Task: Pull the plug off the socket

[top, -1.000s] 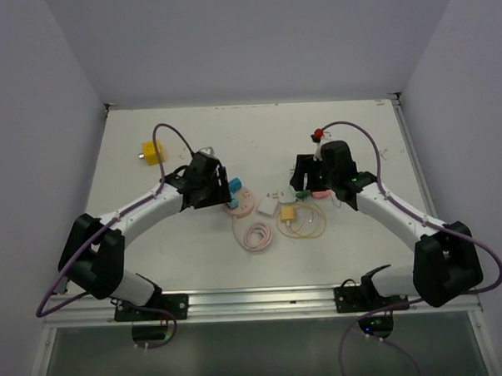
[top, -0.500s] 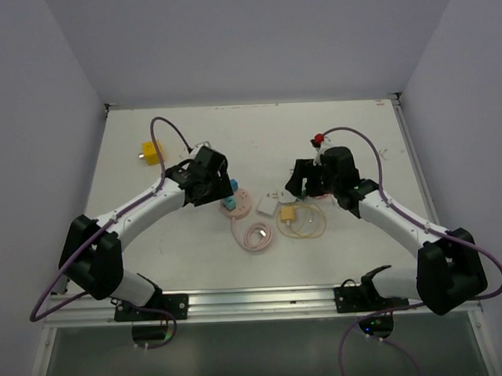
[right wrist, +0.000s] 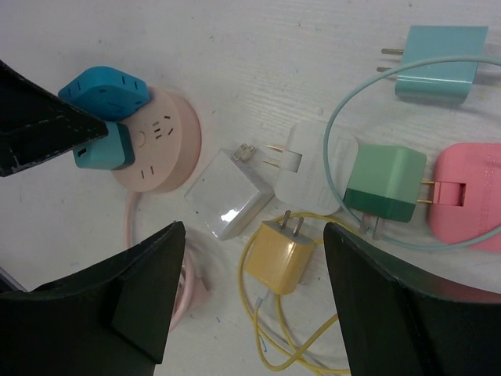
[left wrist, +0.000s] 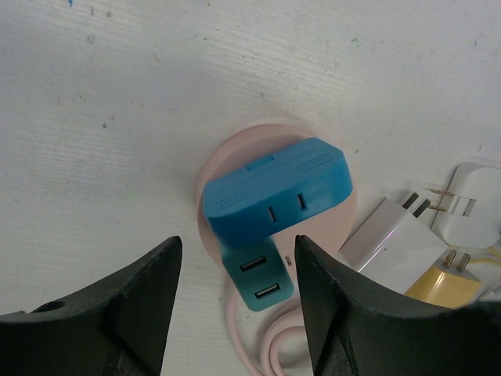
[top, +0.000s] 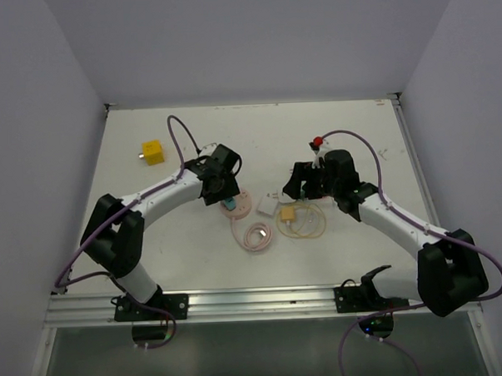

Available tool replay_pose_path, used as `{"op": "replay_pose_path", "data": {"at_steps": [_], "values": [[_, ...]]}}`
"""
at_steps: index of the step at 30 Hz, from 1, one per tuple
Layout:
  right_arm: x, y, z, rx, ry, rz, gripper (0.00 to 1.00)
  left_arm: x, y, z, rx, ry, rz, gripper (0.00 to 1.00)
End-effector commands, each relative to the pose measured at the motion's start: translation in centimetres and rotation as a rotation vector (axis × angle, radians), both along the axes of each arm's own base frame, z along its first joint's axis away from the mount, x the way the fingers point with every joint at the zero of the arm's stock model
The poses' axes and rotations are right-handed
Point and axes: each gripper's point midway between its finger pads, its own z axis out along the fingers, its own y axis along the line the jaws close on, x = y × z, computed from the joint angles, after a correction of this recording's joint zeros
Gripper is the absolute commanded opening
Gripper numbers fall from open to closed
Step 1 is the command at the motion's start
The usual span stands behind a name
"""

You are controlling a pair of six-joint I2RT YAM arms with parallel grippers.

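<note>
My right gripper needs to grab the pink socket by its bare rim (top: 245, 206) (right wrist: 177, 150) next. That leaves both plugs free for my left gripper to pull.
A round pink socket (left wrist: 223, 160) lies on the white table, with a blue plug (left wrist: 274, 188) and a smaller teal USB plug (left wrist: 258, 278) seated in it. My left gripper (left wrist: 237, 258) hovers open right over it, its black fingers (left wrist: 133, 305) on either side of the teal plug with gaps showing. In the top view the left gripper (top: 224, 185) covers the back part of the socket (top: 239, 209) and the blue plug. My right gripper (right wrist: 254, 235) is open and holds nothing above a loose yellow plug (right wrist: 282, 254); the socket (right wrist: 160, 145) sits at its left.
Loose chargers lie between the arms: a white block (right wrist: 229, 196), a white adapter (right wrist: 313, 168), a green plug (right wrist: 383, 184), a pink one (right wrist: 470, 196), a pale teal one (right wrist: 434, 63). The pink cable coil (top: 257, 236) and yellow cable (top: 307, 225) lie nearer. A yellow cube (top: 153, 151) sits far left.
My left gripper has swung right and now sits over the socket, hiding the blue plug from above, with its jaws a little narrower. The right gripper drew back slightly.
</note>
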Motion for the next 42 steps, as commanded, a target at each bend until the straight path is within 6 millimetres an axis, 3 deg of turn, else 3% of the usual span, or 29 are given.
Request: {"op": "replay_pose_path", "data": {"at_steps": [1,8,13,19,28,35,42], "values": [[0.1,0.8,2.0,0.046,-0.066,0.021,0.75,1.0,-0.6,0.4,0.022,-0.021,0.027,0.6],[-0.1,1.2,2.3,0.056,-0.071,0.052,0.75,0.1,-0.8,-1.2,0.036,0.02,0.019,0.43],[-0.3,2.3,2.8,0.101,-0.071,0.088,0.76,-0.2,-1.1,-0.8,0.004,0.007,0.005,0.21],[-0.8,4.9,3.5,0.216,-0.031,0.136,0.76,-0.7,-1.1,0.3,-0.037,-0.038,-0.027,0.08],[-1.9,10.6,3.1,0.357,0.054,0.137,0.76,-0.7,-1.9,3.7,-0.192,-0.257,-0.144,0.0],[-1.3,11.8,1.9,0.368,0.094,0.111,0.76,-1.1,-2.3,7.2,-0.325,-0.439,-0.225,0.0],[-1.8,13.0,1.2,0.362,0.137,0.154,0.74,-0.8,-2.6,8.6,-0.423,-0.541,-0.261,0.0]]}}
